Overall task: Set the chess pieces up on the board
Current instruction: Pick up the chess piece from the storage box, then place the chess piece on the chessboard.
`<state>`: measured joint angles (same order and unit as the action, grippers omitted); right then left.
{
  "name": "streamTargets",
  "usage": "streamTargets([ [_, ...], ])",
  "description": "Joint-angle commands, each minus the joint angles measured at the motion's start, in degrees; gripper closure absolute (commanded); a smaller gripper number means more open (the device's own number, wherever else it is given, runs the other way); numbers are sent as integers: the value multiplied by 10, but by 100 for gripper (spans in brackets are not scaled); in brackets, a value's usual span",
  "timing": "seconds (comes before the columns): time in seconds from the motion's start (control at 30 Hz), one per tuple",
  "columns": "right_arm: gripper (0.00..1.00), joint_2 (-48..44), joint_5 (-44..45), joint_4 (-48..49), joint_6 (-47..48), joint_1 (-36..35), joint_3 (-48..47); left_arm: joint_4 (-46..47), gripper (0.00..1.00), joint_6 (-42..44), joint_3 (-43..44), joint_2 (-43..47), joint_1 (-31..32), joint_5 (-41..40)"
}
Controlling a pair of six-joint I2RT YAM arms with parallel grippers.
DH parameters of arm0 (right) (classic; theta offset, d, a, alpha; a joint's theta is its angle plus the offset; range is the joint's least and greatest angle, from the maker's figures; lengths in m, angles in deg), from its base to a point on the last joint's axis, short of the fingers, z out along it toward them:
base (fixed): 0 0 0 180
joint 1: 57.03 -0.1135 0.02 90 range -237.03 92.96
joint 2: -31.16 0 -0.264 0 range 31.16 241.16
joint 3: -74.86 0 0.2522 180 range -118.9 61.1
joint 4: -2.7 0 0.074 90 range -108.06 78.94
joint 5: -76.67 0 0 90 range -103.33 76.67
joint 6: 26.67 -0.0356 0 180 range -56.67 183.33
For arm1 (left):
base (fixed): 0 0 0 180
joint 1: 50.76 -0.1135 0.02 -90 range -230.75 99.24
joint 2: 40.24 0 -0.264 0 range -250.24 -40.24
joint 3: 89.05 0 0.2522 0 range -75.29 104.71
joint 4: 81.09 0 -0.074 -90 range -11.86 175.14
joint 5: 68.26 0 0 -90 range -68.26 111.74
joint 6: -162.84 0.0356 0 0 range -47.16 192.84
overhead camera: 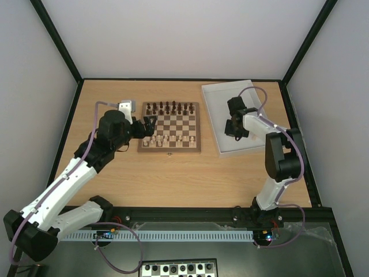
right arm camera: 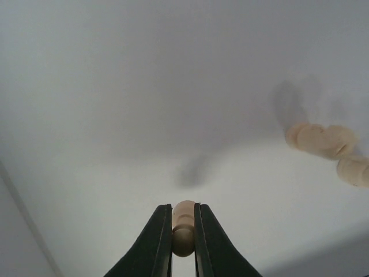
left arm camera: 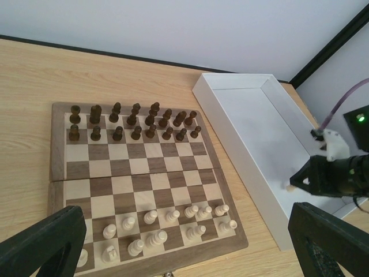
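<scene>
The cream chess piece point(right arm camera: 183, 229) would come up out of the white tray if I lifted my right gripper now, because both fingers are holding it between them.
The wooden board point(overhead camera: 169, 150) lies at the table's middle, also seen in the left wrist view point(left arm camera: 57, 173). Several cream chess pieces point(left arm camera: 173, 216) stand on its two near rows point(overhead camera: 168, 139). My right gripper point(right arm camera: 183, 208) is over the white tray point(overhead camera: 216, 115), shut on one cream chess piece point(right arm camera: 184, 222). In the left wrist view the same gripper point(left arm camera: 300, 183) shows a pale tip point(left arm camera: 291, 186) at its jaws. Two more cream pieces point(right arm camera: 320, 140) lie on the tray floor to the right. My left gripper point(left arm camera: 184, 245) hangs open above the board's near left part point(overhead camera: 149, 124), holding nothing.
Dark brown pieces point(overhead camera: 170, 107) fill the board's two far rows point(left arm camera: 135, 122). The tray's raised wall point(left arm camera: 230, 144) runs close along the board's right side. A black-and-white checkered board point(overhead camera: 179, 268) lies below the arm bases. Bare table lies left of the board.
</scene>
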<state>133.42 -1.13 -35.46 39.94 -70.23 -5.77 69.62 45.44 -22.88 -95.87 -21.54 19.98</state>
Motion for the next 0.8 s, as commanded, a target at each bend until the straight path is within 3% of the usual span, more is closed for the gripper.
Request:
streamTargets([
  [0.0, 99, -50, -6, -74, 2, -24, -74, -33, 1, 7, 26, 22, -2, -9],
  [0.37, 99, -19, -24, -161, 19, -125, -264, -76, 0, 7, 42, 75, -3, -47],
  [0.77, 99, 221, -97, -219, 42, -281, -541, -92, 1, 0, 36, 132, -3, -66],
])
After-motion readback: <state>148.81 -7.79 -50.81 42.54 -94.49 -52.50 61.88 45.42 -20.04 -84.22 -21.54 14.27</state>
